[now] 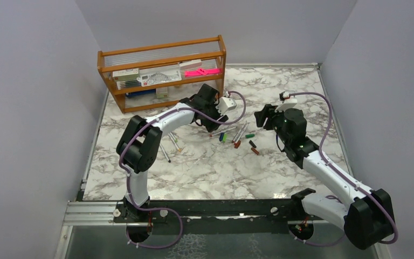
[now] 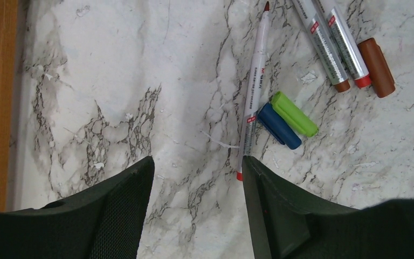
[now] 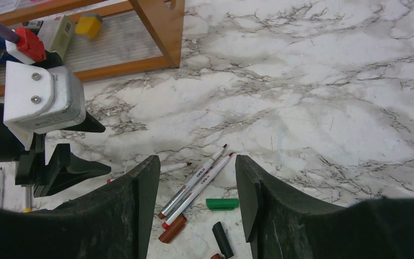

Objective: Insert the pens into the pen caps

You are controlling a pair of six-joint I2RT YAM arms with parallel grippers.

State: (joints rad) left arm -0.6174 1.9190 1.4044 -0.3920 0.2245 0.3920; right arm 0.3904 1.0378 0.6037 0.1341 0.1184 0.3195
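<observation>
I should grab the red-tipped pen near its end (image 1: 216, 133) (image 2: 247, 137) beside the blue cap with my left gripper. This leaves the pen's middle for my right gripper and its tip free to be inserted.
Several pens (image 1: 240, 131) lie in a loose cluster mid-table among caps. In the left wrist view, one red-tipped pen (image 2: 253, 91) lies beside a blue cap (image 2: 279, 126) and a light green cap (image 2: 294, 114). Two more pens (image 2: 323, 46) and a brown cap (image 2: 376, 67) lie beyond. My left gripper (image 2: 197, 162) is open and empty, its right finger next to that pen's end. My right gripper (image 3: 197, 162) is open and empty above two pens (image 3: 194, 186), a dark green cap (image 3: 222, 203), a black cap (image 3: 222, 239) and a brown cap (image 3: 172, 229).
A wooden rack (image 1: 161, 70) with stationery stands at the back left. Pale pens (image 1: 164, 152) lie left of the cluster, near the left arm's elbow. The two grippers (image 1: 214, 125) (image 1: 260, 117) face each other across the cluster. Walls enclose the table.
</observation>
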